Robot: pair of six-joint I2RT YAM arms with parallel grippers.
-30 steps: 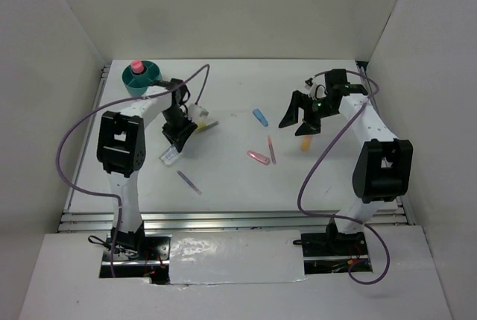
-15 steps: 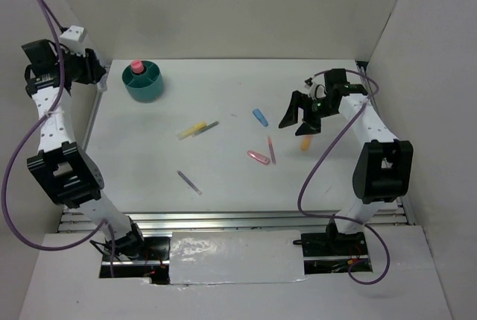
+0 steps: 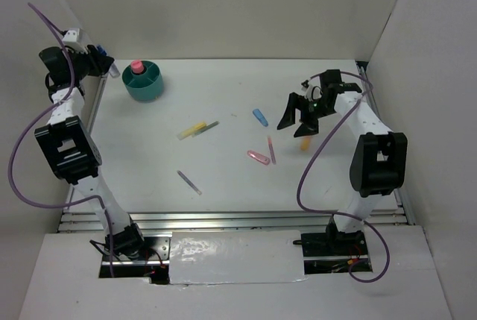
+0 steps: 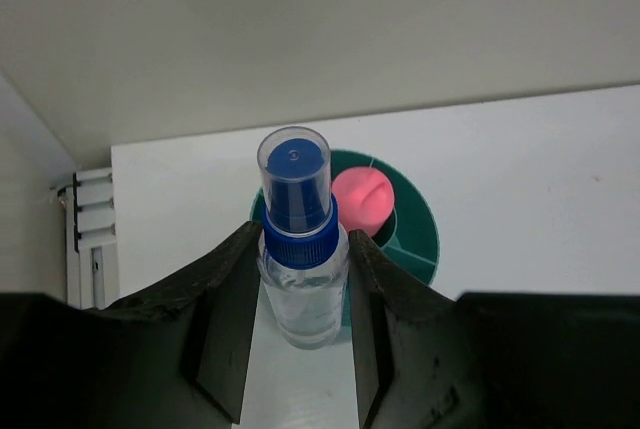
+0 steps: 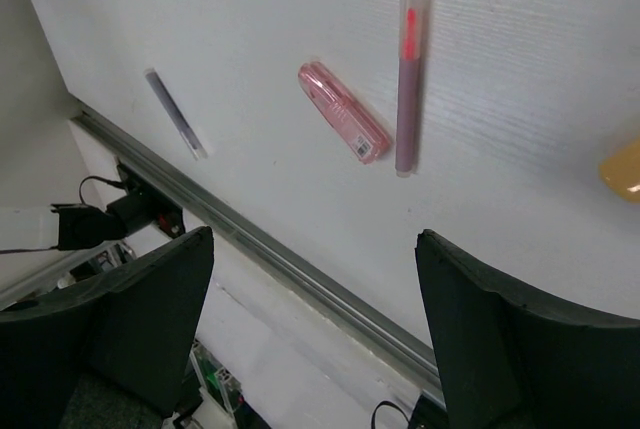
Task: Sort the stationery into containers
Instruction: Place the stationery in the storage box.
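Observation:
The white blue-capped bottle (image 4: 298, 249) is tilted outside the teal tub's rim and would fall beside the tub if I opened now, so my left gripper should move it about 4 cm outward and lower it about 7 cm into the tub before letting go.
My left gripper (image 3: 103, 65) is raised at the far left, shut on the white blue-capped bottle (image 4: 298, 249), just left of the teal tub (image 3: 145, 86). In the left wrist view the tub (image 4: 412, 241) lies below and behind the bottle, with a thick, rounded pink object (image 4: 362, 199) standing in it. My right gripper (image 3: 299, 115) is open and empty above the table's right half. On the table lie a yellow highlighter (image 3: 195, 129), a blue piece (image 3: 259, 116), a pink clip (image 3: 258, 157), a pink pen (image 3: 271, 150), an orange marker (image 3: 305, 142) and a purple pen (image 3: 188, 181).
White walls enclose the table on three sides. A metal rail (image 3: 223, 219) runs along the near edge. The right wrist view shows the pink clip (image 5: 343, 125), pink pen (image 5: 408, 79), purple pen (image 5: 175, 113) and that rail (image 5: 300, 259).
My left arm lifted the bottle from the table's left middle, swung up to the far left, and now holds it closer to the tub. The right gripper shifted slightly left.

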